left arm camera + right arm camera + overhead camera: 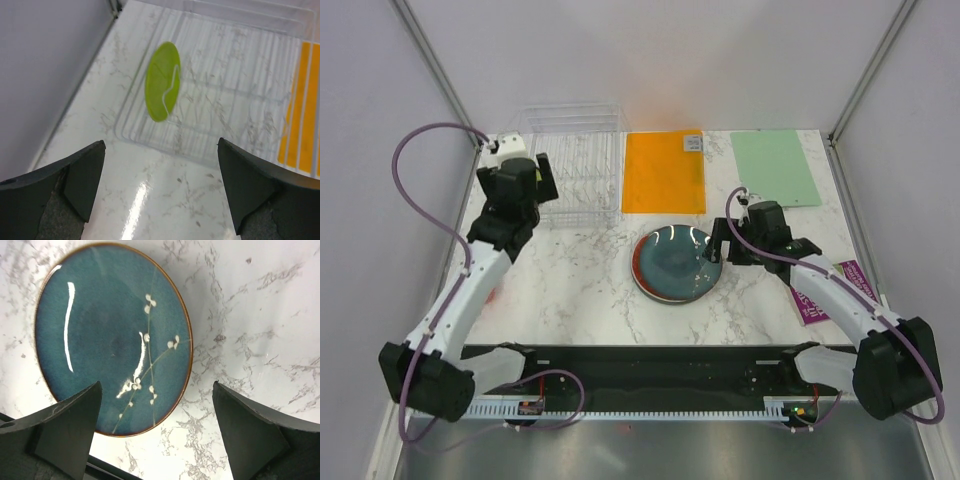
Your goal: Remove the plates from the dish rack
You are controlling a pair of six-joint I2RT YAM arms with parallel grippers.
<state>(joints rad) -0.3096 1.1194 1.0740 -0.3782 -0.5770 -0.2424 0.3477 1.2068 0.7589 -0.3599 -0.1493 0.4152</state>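
Next, my left gripper will grab the lime-green plate by its near rim [158,118], as the plate's broad sides stand between the rack's wires.
The clear dish rack [582,170] stands at the back left. In the left wrist view the small lime-green plate [162,81] stands on edge in the rack [235,95]. My left gripper [536,176] [160,187] is open and empty, just short of the rack's near edge. The dark teal-blue plate [678,262] lies flat mid-table on a red plate whose rim [635,265] shows at its left. My right gripper [752,250] [157,432] is open and empty above the teal plate's [112,337] right edge. No grey-green plate shows.
An orange mat [663,172] lies right of the rack and a pale green mat [775,167] at the back right. A purple packet [828,292] lies under the right arm. Side walls and frame posts close in the table.
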